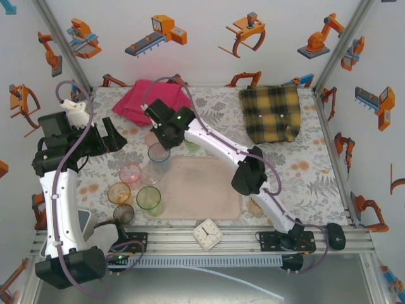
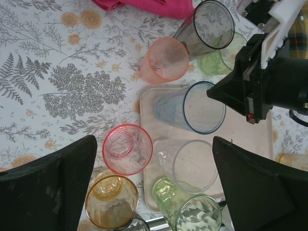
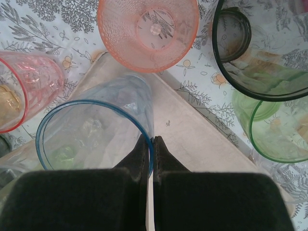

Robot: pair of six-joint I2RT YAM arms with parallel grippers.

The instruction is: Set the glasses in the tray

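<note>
The blue glass point(image 1: 158, 154) is upright over the far corner of the tray and would stand on the tray's flat bottom, so my right gripper should open its fingers.
My right gripper point(image 3: 153, 142) is shut on the rim of a blue glass point(image 3: 91, 134), one finger inside and one outside. The glass point(image 1: 158, 154) is upright over the far-left corner of the pale-pink tray point(image 1: 202, 190); whether its base touches I cannot tell. My left gripper point(image 2: 154, 144) hangs open above a pink-red glass point(image 2: 127, 149), a clear glass point(image 2: 190, 163), a green glass point(image 2: 192, 211) and an amber glass point(image 2: 111, 207) by the tray's left edge. A salmon glass point(image 3: 148, 31), a smoky grey glass point(image 3: 260, 48) and another green glass point(image 3: 279, 130) stand beyond the tray's far edge.
A pink folded cloth point(image 1: 152, 101) lies at the back left and a yellow plaid cloth point(image 1: 271, 113) at the back right. A small white clock point(image 1: 207, 234) sits at the near edge. A dark glass point(image 1: 124, 213) stands near the left arm's base.
</note>
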